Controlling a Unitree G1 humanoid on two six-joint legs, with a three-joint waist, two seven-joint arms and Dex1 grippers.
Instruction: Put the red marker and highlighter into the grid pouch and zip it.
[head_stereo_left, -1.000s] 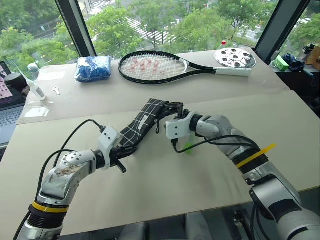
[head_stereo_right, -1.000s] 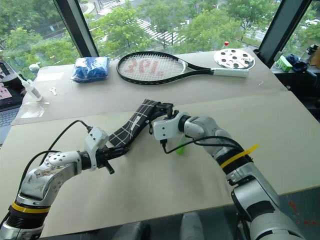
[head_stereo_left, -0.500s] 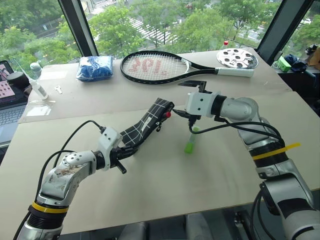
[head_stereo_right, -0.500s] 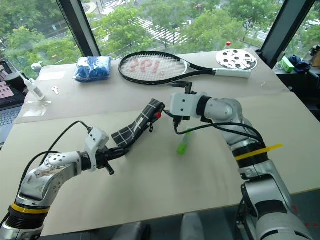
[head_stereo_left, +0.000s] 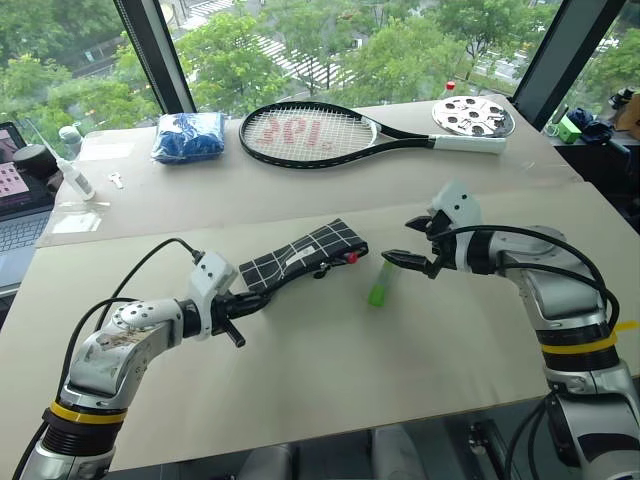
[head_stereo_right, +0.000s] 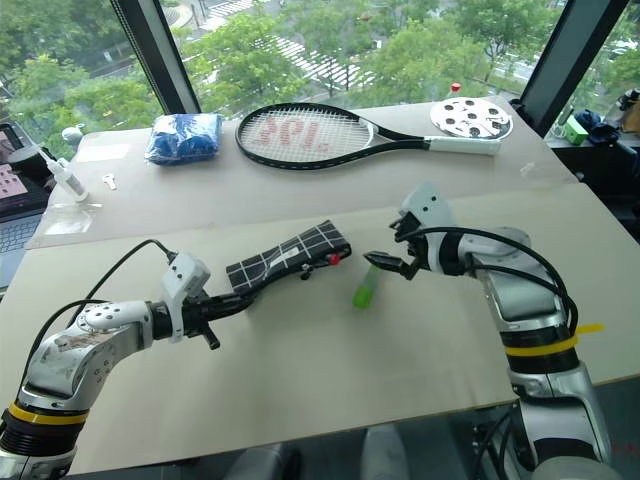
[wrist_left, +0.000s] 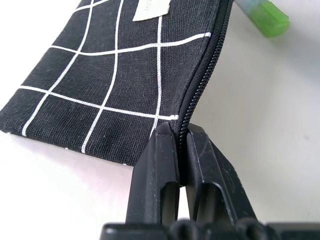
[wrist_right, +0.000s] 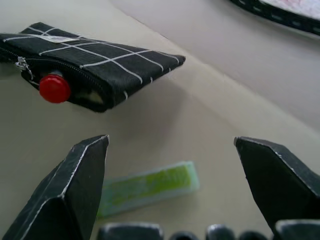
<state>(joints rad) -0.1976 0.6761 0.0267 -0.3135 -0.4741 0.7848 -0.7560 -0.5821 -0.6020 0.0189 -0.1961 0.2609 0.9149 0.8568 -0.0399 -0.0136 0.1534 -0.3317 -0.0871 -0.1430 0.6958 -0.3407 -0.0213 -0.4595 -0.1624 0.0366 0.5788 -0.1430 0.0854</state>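
The highlighter's pale end has to stay free to enter the grid pouch, so the robot's right gripper next needs to grab the highlighter by its bright green end (head_stereo_left: 377, 295).
My left gripper holds the grid pouch (head_stereo_left: 310, 252) just above the beige table, shut on its near end at the zipper edge. The red marker (wrist_right: 54, 88) sits inside the pouch, its round red end poking out of the open far mouth (head_stereo_left: 352, 257). Just right of that mouth, the lime-green highlighter (head_stereo_left: 378, 286) lies loose on the table. My right gripper (head_stereo_left: 410, 243) hovers open above and slightly right of the highlighter, with nothing between its fingers. It points left toward the pouch mouth.
At the back of the table lie a tennis racket (head_stereo_left: 320, 132), a blue cloth bundle (head_stereo_left: 186, 136) and a round white disc with holes (head_stereo_left: 474, 115). A laptop (head_stereo_left: 15, 200) and a small white bottle (head_stereo_left: 75, 178) stand at the far left.
My right gripper drew back from the pouch mouth to the right and rolled over. The marker's red end now sticks out of the mouth. The pouch's far end sank and swung toward the front, still clear of the table.
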